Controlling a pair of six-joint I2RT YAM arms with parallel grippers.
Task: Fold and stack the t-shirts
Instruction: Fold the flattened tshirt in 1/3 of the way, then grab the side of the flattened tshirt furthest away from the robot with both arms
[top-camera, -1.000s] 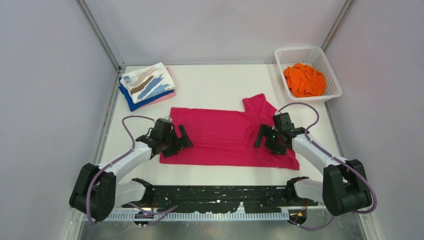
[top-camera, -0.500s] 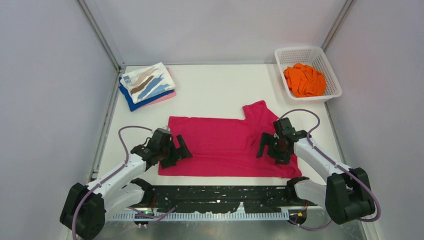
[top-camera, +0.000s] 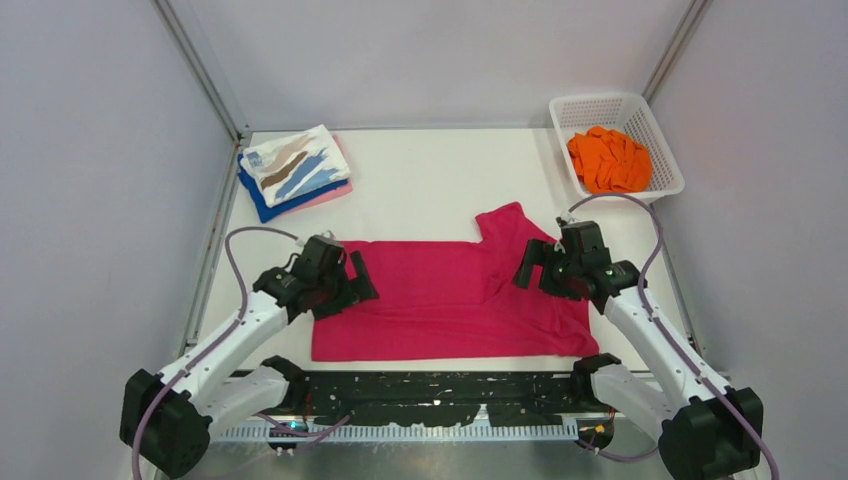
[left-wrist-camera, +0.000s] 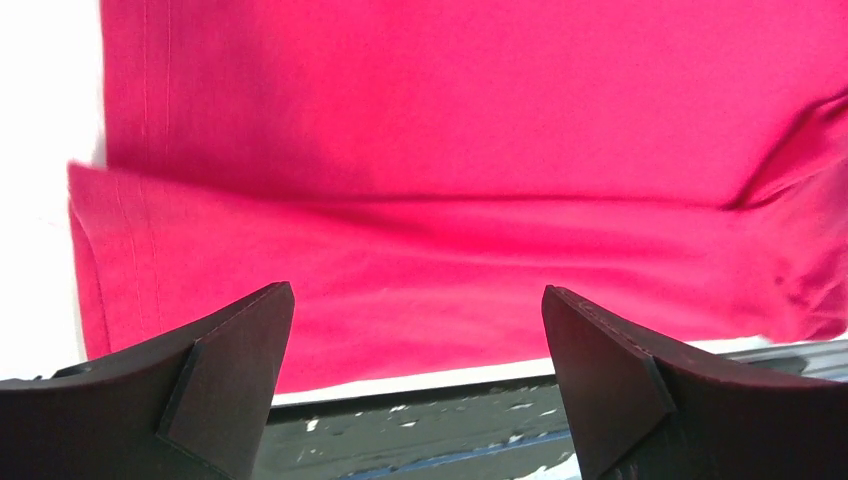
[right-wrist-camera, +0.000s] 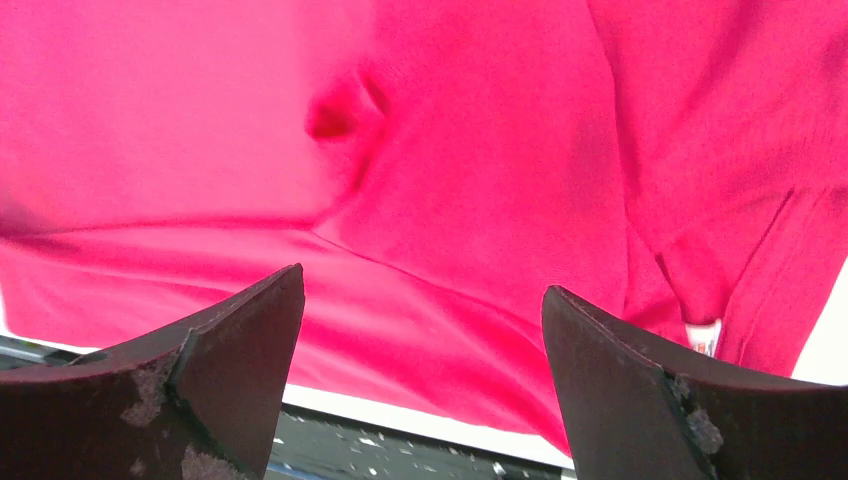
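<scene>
My left gripper should next grab the magenta t-shirt by the hem's far corner to fold the t-shirt's far side in toward its middle.
A bright magenta t-shirt lies spread flat across the middle of the table, one sleeve sticking out at its far side. My left gripper hovers open over the shirt's left end, and the left wrist view shows the cloth past the empty gripper. My right gripper hovers open over the right end, and its wrist view shows rumpled cloth and a small white neck label beyond the empty gripper. A folded stack with a white streaked shirt on top sits at the far left. An orange shirt lies in the basket.
The white lattice basket stands at the far right corner. A black scuffed strip runs along the near edge between the arm bases. Grey walls and metal posts close in the left, right and back sides.
The magenta shirt has slid toward the near edge and slightly left. Both grippers stayed open; the right one has risen straight up and the left forearm has swung.
</scene>
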